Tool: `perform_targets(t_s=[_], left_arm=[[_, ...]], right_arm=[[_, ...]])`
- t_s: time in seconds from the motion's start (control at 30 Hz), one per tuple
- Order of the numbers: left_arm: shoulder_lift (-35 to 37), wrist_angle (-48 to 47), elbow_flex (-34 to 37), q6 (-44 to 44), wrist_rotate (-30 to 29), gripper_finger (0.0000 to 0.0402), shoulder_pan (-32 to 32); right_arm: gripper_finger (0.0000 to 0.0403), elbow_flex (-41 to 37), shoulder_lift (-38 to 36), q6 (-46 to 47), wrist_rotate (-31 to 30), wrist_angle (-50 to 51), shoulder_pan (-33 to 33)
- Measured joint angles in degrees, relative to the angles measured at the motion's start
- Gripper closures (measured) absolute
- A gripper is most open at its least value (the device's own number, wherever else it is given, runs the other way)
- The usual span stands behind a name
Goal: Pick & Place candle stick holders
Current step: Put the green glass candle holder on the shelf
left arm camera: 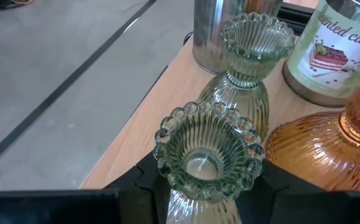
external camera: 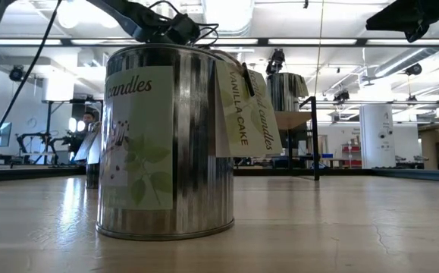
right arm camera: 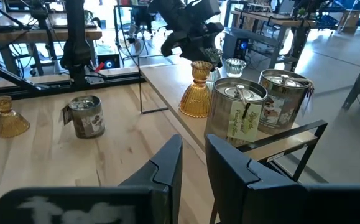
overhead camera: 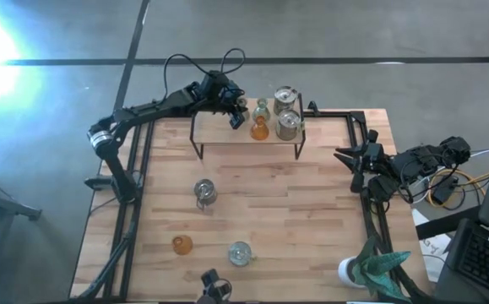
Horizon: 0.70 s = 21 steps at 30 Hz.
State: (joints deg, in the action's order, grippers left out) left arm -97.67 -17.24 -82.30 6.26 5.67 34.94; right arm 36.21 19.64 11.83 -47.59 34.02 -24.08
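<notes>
My left gripper is ready to open and needs to do so. The green holder is upright over the shelf [overhead camera: 227,143] beside its twin, so the holder would stand.
My left gripper [overhead camera: 237,116] reaches over the middle of the raised shelf [overhead camera: 227,143] at the table's far side and is shut on a pale green glass holder [left arm camera: 207,152]. A second green holder [left arm camera: 254,43], an amber holder [left arm camera: 329,143] and two silver candle tins [overhead camera: 285,97] [overhead camera: 290,125] stand on the shelf beside it. On the table stand a tin [overhead camera: 204,192], an amber holder [overhead camera: 182,245] and a second silver tin [overhead camera: 239,252]. My right gripper [right arm camera: 192,155] is open and empty at the table's right edge [overhead camera: 354,160]. My left gripper pinches the green holder just under its beaded cup [left arm camera: 186,199], one dark finger [left arm camera: 145,180] on each side. The holder stands upright between the fingers, cup up, near the middle of the shelf's length. Whether its foot rests on the shelf is hidden by the gripper.
A white pot with a teal plant [overhead camera: 366,268] stands at the near right corner. The shelf's black wire legs [overhead camera: 195,139] stand on the table. In the low view the near tin [external camera: 166,144] fills the foreground. Bare wood lies in the table's middle.
</notes>
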Motion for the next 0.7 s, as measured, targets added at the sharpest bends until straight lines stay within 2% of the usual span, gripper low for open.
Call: perform_targets(t_s=[0.27, 0.7], left_arm=[[0.0, -0.6, 0.1, -0.2, 0.5, 0.0229, 0.7], [0.0, -0.4, 0.1, -1.7, 2.7, 0.0221, 0.6]], right_arm=[[0.0328, 0.0, 0.0, 0.0, 0.0, 0.0, 0.0], [0.0309, 0.0, 0.0, 0.0, 0.0, 0.0, 0.0]])
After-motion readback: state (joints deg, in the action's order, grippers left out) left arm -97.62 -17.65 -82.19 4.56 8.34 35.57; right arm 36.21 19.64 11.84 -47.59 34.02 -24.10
